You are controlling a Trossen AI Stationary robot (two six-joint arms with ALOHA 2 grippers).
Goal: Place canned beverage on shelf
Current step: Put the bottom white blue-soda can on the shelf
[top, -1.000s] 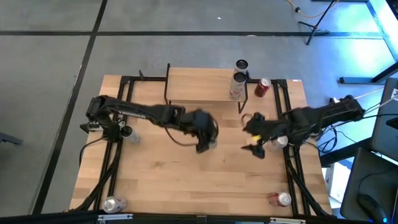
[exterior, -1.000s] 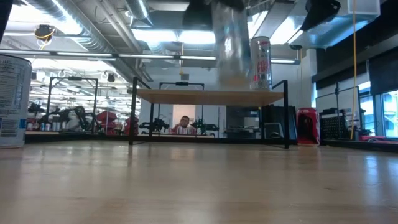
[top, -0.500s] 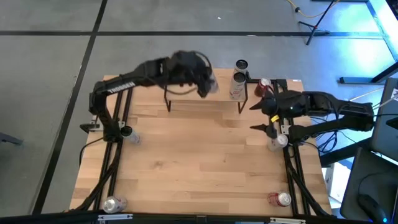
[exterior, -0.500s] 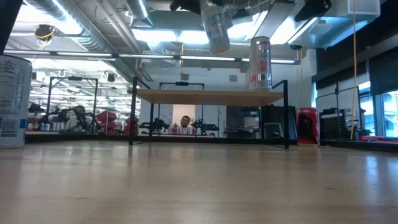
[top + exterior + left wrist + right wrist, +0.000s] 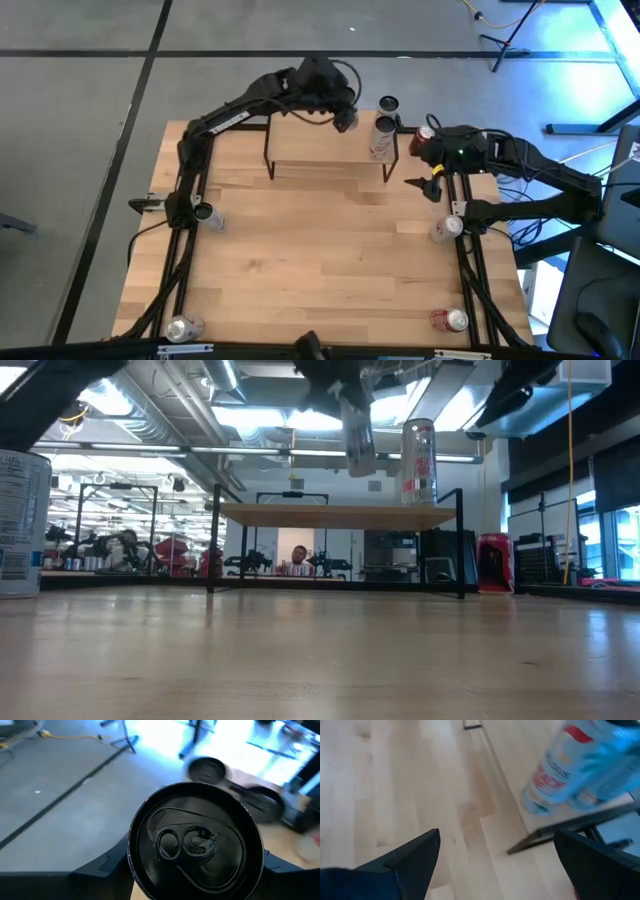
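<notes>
The silver can hangs tilted above the shelf top (image 5: pixel 300 145). My left gripper should keep holding the can and lower it about 7 cm first, until it rests on the shelf, and only then let go.
My left gripper (image 5: pixel 343 110) is shut on a silver beverage can (image 5: pixel 357 425), dark-topped in the left wrist view (image 5: pixel 196 847). It holds the can in the air over the far side of the shelf (image 5: pixel 320 150), a low wood-topped rack on black legs (image 5: pixel 340 515). Two cans (image 5: pixel 381 138) (image 5: pixel 388 104) stand on the shelf's right end. My right gripper (image 5: pixel 420 166) hovers open just right of the shelf, nothing between its fingers (image 5: pixel 410 860). My left gripper pinches the can's side wall (image 5: pixel 134 865) between its two fingers (image 5: pixel 100 867), one on each side, just below the top rim. The fingers slant down from the table's left side. The can is lifted clear above the shelf top and hangs tilted.
A red can (image 5: pixel 425 138) (image 5: pixel 495 563) stands on the table right of the shelf. More cans stand at the table's left edge (image 5: pixel 205 213), right edge (image 5: pixel 445 228), near left corner (image 5: pixel 182 327) and near right corner (image 5: pixel 450 320).
My left gripper has carried the can from the table's middle up and toward the far edge, then rightward over the shelf; the can stays lifted and is now tilted. My right gripper, open throughout, has drawn back toward the table's right and far side.
</notes>
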